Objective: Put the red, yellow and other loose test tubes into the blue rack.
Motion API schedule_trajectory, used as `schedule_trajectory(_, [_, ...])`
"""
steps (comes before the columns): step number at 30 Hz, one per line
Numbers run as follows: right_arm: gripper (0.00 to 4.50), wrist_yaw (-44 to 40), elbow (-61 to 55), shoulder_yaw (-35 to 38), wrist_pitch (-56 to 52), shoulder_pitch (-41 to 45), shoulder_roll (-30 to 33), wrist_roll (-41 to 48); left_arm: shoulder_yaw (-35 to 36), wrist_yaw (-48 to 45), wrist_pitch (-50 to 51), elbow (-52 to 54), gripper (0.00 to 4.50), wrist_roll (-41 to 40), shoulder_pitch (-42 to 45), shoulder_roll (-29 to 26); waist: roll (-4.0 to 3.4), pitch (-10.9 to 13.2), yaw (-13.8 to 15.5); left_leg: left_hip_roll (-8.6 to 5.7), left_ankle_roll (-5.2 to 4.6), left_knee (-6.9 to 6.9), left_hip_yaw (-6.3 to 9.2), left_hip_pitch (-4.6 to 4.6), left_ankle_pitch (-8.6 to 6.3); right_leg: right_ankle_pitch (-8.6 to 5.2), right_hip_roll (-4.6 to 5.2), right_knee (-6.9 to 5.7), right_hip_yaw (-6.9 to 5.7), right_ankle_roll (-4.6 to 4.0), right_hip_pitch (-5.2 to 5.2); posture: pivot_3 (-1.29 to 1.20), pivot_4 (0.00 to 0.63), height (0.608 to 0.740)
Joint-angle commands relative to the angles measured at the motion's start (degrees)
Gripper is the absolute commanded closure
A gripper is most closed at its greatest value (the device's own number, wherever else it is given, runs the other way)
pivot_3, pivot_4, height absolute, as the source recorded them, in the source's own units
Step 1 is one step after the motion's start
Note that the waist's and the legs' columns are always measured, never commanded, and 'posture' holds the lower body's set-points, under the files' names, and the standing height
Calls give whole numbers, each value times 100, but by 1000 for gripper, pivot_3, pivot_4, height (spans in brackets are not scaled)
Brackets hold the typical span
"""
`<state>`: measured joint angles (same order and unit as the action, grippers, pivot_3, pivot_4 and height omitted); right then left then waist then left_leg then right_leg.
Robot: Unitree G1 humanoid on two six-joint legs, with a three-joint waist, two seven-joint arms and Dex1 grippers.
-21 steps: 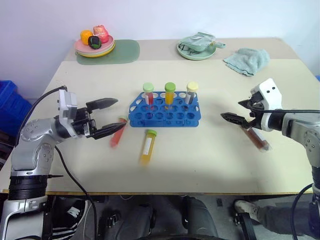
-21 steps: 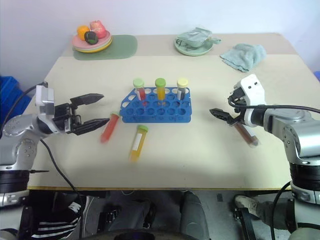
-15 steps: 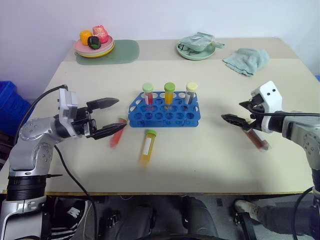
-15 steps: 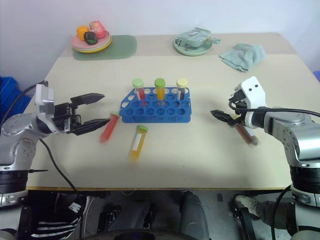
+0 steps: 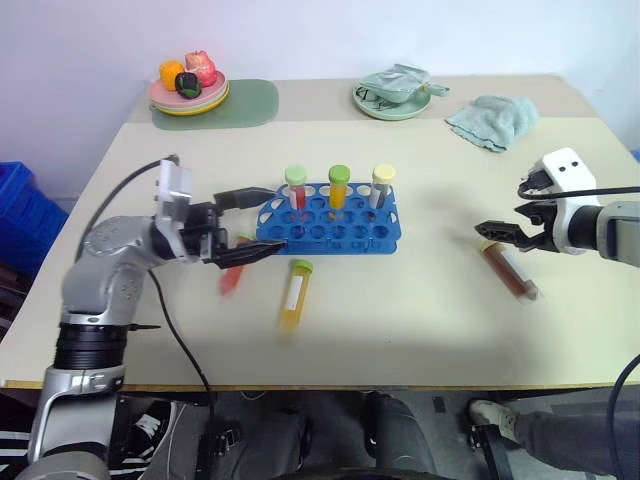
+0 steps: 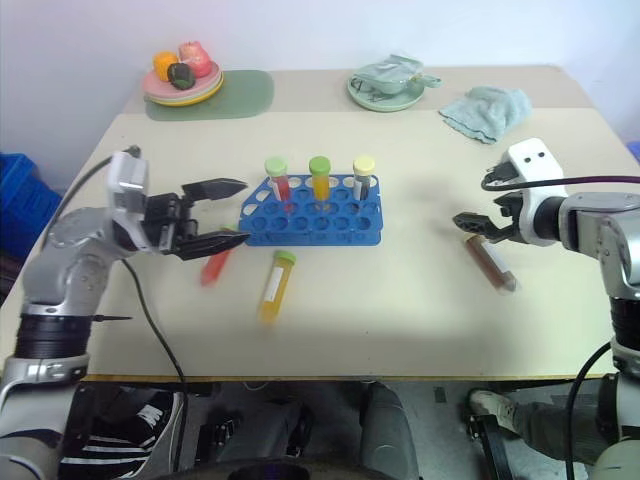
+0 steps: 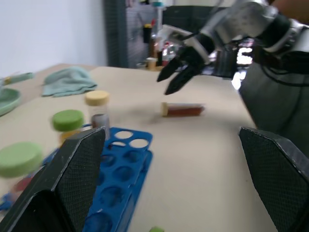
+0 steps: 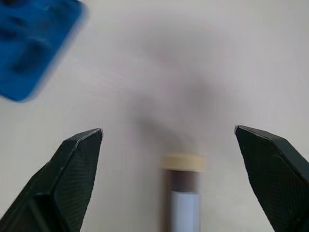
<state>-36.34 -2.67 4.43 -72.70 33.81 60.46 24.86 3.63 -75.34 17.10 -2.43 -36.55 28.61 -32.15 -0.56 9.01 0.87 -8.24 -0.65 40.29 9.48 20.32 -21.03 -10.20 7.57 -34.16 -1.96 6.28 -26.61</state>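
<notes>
The robot's right gripper should stand the tube in the blue rack (image 5: 330, 225), so next it should grab the loose brown tube's end with the cap (image 5: 490, 247).
The blue rack (image 5: 330, 225) stands mid-table with three capped tubes upright in its back row. A red tube (image 5: 233, 272) lies left of the rack, and a yellow tube (image 5: 295, 293) with a green cap lies in front of it. Far to the right lies a brown tube (image 5: 512, 270). My left gripper (image 5: 278, 217) is open and level, its fingertips at the rack's left end above the red tube. My right gripper (image 5: 498, 222) is open above the brown tube's (image 8: 182, 193) capped end, which sits between its fingers in the right wrist view.
At the table's back are a plate of toy fruit (image 5: 188, 90) on a green mat (image 5: 240, 102), a green dish (image 5: 395, 95) and a teal cloth (image 5: 492, 120). A blue crate (image 5: 20, 210) stands on the floor to the left.
My left gripper has swung right, from beside the red tube to the rack's left end. My right gripper has shifted right, over the brown tube's near-rack end. Both stayed open.
</notes>
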Motion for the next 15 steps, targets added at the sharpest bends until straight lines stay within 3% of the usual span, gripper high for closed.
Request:
schedule_trajectory(1, [0, -7, 246, -186, 62, 220, 217, -264, -32, -109, -189, 76, 25, 56, 91, 55, 0, 0, -14, 0, 0, 0, -2, 1, 0, 0, 2, 0, 1, 0, -2, 0, 150, 740])
schedule_trajectory(15, [0, -238, 680, -633, -572, 701, 46, -247, -3, -103, -474, 81, 25, 183, -224, 150, -1, 0, -7, 5, 0, -8, -21, 2, 0, 1, -1, -2, 12, 1, -14, 0, 150, 740])
